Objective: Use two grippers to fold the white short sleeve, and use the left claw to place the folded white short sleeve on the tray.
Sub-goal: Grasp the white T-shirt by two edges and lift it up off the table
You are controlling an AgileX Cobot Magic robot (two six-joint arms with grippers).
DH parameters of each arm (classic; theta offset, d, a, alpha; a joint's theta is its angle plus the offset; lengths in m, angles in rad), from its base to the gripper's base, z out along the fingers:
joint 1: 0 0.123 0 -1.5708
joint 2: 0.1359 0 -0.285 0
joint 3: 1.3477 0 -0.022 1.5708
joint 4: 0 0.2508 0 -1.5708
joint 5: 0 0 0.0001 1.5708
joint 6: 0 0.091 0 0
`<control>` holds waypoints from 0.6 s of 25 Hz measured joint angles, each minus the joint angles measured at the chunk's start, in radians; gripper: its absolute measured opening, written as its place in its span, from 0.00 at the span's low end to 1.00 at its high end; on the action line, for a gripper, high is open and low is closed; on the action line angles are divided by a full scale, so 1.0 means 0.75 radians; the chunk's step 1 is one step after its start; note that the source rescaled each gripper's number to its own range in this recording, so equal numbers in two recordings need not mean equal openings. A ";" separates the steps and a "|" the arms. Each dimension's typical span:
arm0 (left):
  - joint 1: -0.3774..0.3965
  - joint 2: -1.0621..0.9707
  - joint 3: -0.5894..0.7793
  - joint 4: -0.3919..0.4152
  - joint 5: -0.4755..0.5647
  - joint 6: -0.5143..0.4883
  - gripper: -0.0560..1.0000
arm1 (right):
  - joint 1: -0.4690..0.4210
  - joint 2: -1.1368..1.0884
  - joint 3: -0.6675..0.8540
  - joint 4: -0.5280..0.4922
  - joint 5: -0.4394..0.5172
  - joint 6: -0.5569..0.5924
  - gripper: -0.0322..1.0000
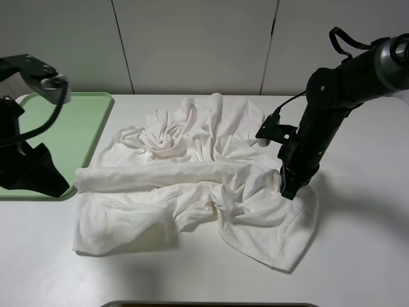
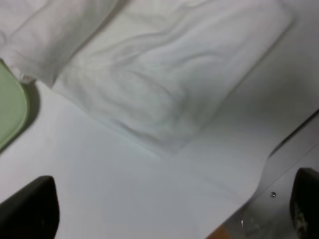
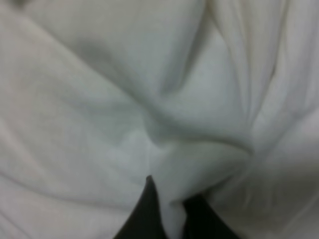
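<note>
My left gripper pinches the end of that fold [image 1: 85,179] next, since a rolled fold [image 1: 160,175] stands up across the crumpled white short sleeve.
The white short sleeve [image 1: 192,173] lies crumpled across the middle of the table, with a rolled fold running left to right through it. My right gripper [image 1: 287,187] points down onto the shirt's right side. In the right wrist view the right gripper [image 3: 172,219] is shut on a pinched ridge of the white short sleeve [image 3: 149,99], cloth squeezed between the two dark fingertips [image 3: 142,214]. My left gripper [image 1: 48,179] hovers over the near end of the light green tray [image 1: 83,128], left of the shirt. That left gripper [image 2: 169,214] is open and holds nothing; the shirt's corner [image 2: 164,79] and the tray [image 2: 10,109] show ahead of it.
The white table [image 1: 358,256] runs bare to the right and front of the shirt. A dark strip [image 1: 211,304] lies along the front edge. The table's edge [image 2: 279,164] shows in the left wrist view. White wall panels stand behind.
</note>
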State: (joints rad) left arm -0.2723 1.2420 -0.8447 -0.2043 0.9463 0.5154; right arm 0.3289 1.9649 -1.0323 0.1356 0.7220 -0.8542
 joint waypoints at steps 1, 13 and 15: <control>0.000 0.056 -0.019 0.000 -0.022 0.014 0.92 | 0.000 0.000 0.000 -0.007 0.002 0.009 0.03; 0.000 0.551 -0.332 0.000 -0.189 0.220 0.90 | 0.000 0.000 0.000 -0.096 -0.040 0.128 0.03; 0.000 0.629 -0.354 0.000 -0.223 0.275 0.89 | 0.000 0.000 0.000 -0.096 -0.040 0.128 0.03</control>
State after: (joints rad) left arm -0.2723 1.7138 -1.1099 -0.2043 0.7790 0.7220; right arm 0.3289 1.9649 -1.0323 0.0635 0.6921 -0.7579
